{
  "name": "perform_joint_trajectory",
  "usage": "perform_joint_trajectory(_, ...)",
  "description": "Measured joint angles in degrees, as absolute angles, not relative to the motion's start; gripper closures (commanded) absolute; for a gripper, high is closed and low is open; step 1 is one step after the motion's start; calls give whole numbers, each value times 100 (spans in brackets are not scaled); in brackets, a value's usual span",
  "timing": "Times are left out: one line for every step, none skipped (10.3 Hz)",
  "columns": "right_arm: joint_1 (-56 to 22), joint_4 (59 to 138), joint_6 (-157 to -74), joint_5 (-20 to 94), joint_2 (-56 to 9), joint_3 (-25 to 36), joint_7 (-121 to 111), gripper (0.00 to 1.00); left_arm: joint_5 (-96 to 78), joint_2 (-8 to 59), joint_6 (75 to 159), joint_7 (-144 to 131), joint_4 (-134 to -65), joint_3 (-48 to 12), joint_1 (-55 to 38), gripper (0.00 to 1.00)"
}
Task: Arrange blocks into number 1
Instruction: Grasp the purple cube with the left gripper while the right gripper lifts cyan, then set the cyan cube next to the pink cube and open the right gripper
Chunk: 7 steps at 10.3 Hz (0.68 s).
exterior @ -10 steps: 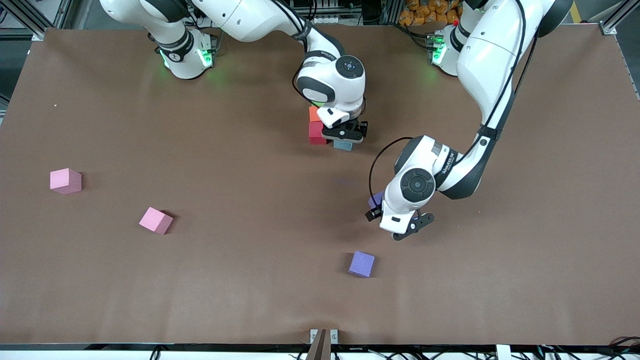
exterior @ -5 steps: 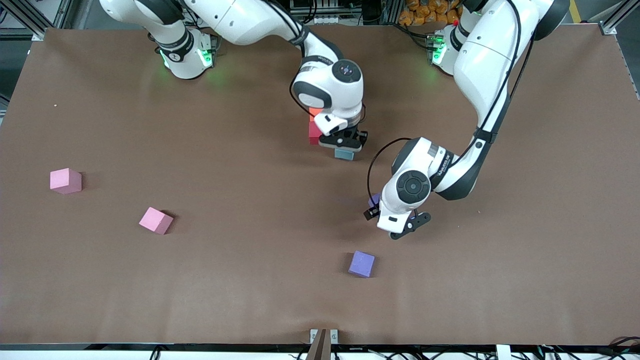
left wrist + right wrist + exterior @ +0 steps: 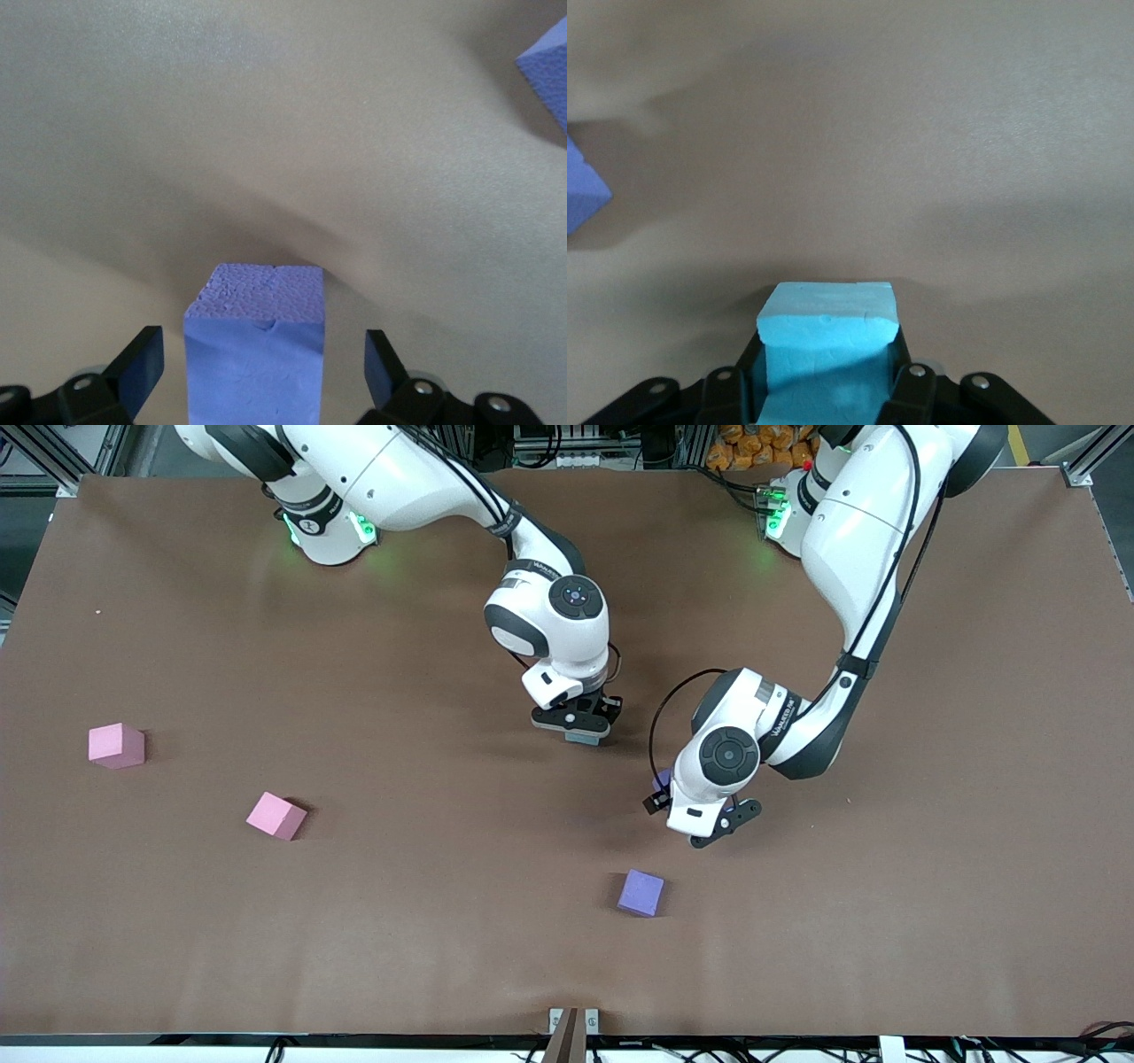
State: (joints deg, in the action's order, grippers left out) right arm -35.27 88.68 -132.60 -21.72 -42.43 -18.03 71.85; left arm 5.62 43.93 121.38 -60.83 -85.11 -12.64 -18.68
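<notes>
Next, my left gripper picks up the purple block by the opposite sides on either side of its notched side (image 3: 254, 367) to add to the block figure.
My right gripper (image 3: 576, 726) is shut on a light blue block (image 3: 582, 736), over the middle of the table. The right wrist view shows that block (image 3: 828, 328) squeezed between the fingers (image 3: 908, 381). My left gripper (image 3: 702, 817) stands open around a purple block (image 3: 661, 780), which is mostly hidden under the hand. In the left wrist view this purple block (image 3: 255, 354) sits between the fingertips (image 3: 142, 363) with a gap on each side. A second purple block (image 3: 640, 892) lies on the table nearer to the front camera.
Two pink cubes (image 3: 116, 745) (image 3: 276, 816) lie toward the right arm's end of the table. The brown table cover (image 3: 930, 886) is bare toward the left arm's end. A purple block (image 3: 580, 190) shows at the edge of the right wrist view.
My right gripper has shut on the light blue block and carried it away from the red and orange blocks, toward the front camera. The left arm shifted only slightly.
</notes>
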Motion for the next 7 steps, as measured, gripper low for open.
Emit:
perform_joint_trajectory(-3543, 8915, -13203, -2172, -4245, -1845, 7074, 100, 562, 4402, 12138, -6083, -8531, -1264, -1868, 0)
perform_joint_trajectory(-3558, 8964, -13145, -2172, -4247, -1878, 6984, 100, 562, 4412, 12138, -6083, -8539, -1264, -1868, 0)
perform_joint_trajectory(-3561, 8999, -13044, -2172, -4250, -1918, 6896, 100, 562, 4420, 12138, -6092, -8546, -1265, -1872, 0)
perform_joint_trajectory(-3561, 9006, -12891, -2172, -4249, -1950, 6834, 100, 562, 4435, 12138, -6114, -8553, -1265, -1888, 0)
perform_joint_trajectory(-3558, 9013, -12761, -2172, -4247, -1972, 6788, 100, 562, 4454, 12138, -6140, -8557, -1265, -1907, 2)
perform_joint_trajectory(-3536, 9055, -12704, -2172, -4233, -1998, 6737, 100, 562, 4473, 12138, -6169, -8558, -1265, -1924, 5)
perform_joint_trajectory(-3453, 9130, -12695, -2172, -4198, -2076, 6677, 100, 562, 4487, 12138, -6192, -8559, -1265, -1944, 12)
